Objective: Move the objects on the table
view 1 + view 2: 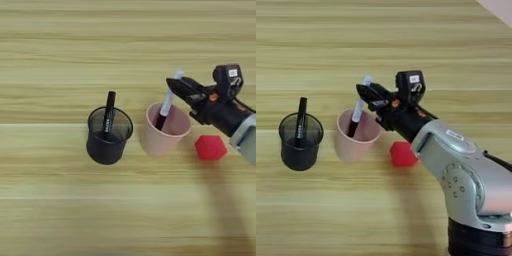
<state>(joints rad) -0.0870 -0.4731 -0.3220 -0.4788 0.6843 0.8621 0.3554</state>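
Note:
My right gripper should release the white marker: its dark lower end is inside the pink cup's rim [167, 119], so it would stay there.
A slim white marker [168, 102] leans in the pink plastic cup [161, 141], dark end down and pale top above the rim. My right gripper [172, 86] reaches in from the right, and its tip meets the marker's upper part [359, 107] just above the cup [355, 146]. A slim black marker [108, 113] stands in the black mesh cup [106, 140], left of the pink one. The small red block [210, 147] lies on the light wooden table [50, 50] right of the pink cup, under my forearm.
The two cups stand side by side near the table's middle, a small gap between them. My silver forearm [466, 170] crosses the lower right of the right eye view. Bare wood stretches behind and in front of the cups.

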